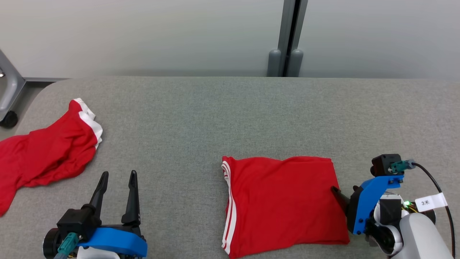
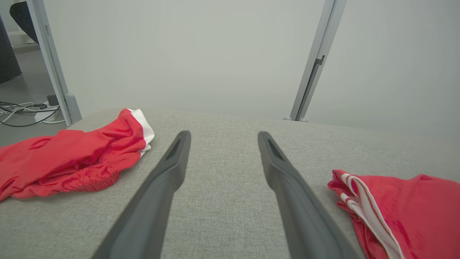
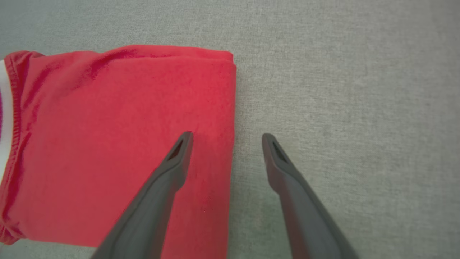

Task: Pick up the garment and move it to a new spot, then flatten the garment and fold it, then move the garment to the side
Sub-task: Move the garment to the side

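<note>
The right gripper grips the folded garment by its plain folded edge opposite the stripes next, to move the garment aside.
The garment point(image 1: 284, 201), red with white side stripes, lies folded into a flat rectangle on the grey table, right of centre. My right gripper point(image 1: 344, 189) stands open at its right edge. In the right wrist view the right gripper point(image 3: 226, 135) straddles that edge: one finger is over the red garment point(image 3: 118, 144), the other over bare table. My left gripper point(image 1: 119, 173) is open at the lower left with nothing between its fingers. In its own view the left gripper point(image 2: 223, 133) points over bare fabric, with the folded garment point(image 2: 402, 208) at the right.
A second red garment with white trim point(image 1: 46, 151) lies crumpled at the table's left edge, also seen as a crumpled heap point(image 2: 72, 158). The grey table point(image 1: 215, 118) ends at a pale wall with a grey post point(image 1: 287, 39). A wheeled metal leg point(image 1: 9, 90) stands off the left corner.
</note>
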Motion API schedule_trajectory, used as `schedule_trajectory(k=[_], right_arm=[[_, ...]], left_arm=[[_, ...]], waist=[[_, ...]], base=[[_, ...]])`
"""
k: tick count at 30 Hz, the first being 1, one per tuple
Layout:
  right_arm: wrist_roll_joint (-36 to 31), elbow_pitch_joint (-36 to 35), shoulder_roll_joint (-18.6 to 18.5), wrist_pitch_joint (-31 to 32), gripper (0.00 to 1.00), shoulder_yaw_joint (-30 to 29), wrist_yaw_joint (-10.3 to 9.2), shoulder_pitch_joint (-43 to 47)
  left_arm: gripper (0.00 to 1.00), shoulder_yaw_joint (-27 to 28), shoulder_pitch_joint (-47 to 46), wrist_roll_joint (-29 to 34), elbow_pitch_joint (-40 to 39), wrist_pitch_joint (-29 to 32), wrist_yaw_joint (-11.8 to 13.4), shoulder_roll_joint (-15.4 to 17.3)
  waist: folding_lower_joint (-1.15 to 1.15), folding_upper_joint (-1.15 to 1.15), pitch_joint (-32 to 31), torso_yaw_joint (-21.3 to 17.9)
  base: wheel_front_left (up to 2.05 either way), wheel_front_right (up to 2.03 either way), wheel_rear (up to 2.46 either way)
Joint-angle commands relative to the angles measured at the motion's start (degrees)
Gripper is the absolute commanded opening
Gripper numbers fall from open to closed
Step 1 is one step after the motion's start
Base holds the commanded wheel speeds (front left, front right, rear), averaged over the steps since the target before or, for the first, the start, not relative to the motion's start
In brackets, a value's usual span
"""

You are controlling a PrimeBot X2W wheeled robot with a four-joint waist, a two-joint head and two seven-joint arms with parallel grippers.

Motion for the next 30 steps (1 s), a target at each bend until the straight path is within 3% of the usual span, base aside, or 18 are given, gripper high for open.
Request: schedule_trajectory(k=[1, 14, 16, 17, 30], right_arm=[[0.6, 1.0, 0.2, 0.1, 1.00, -0.2, 0.01, -1.4], [2.3, 11.1, -1.0, 3.8, 1.00, 4.7, 0.01, -4.4], [2.9, 11.8, -1.6, 3.9, 0.38, 6.4, 0.02, -4.6], [3.3, 11.5, -2.0, 3.4, 0.00, 8.1, 0.02, -4.8], [4.9, 6.1, -17.3, -3.1, 0.00, 22.8, -0.01, -20.0]], left_arm=[[1.00, 0.0, -0.8, 0.2, 0.0, -0.1, -0.1, 0.2], [1.00, -0.6, -2.1, -0.1, 0.0, -0.5, 0.2, -0.5], [1.00, -0.8, -2.2, -0.1, 0.2, -0.6, 0.1, -0.6], [1.00, -0.9, -2.3, -0.2, 0.2, -0.6, 0.1, -0.7], [1.00, -1.0, -3.7, 0.5, -2.5, -0.9, -0.2, -0.9]], waist=[[-0.01, -0.02, 0.7, 0.6], [-0.01, -0.02, 3.2, 2.0], [-0.01, -0.02, 3.2, 2.1], [-0.01, -0.02, 3.3, 2.2], [-0.01, -0.02, 8.4, -0.3]], base=[[0.00, 0.00, 0.00], [0.00, 0.00, 0.00], [0.00, 0.00, 0.00], [0.00, 0.00, 0.00], [0.00, 0.00, 0.00]])
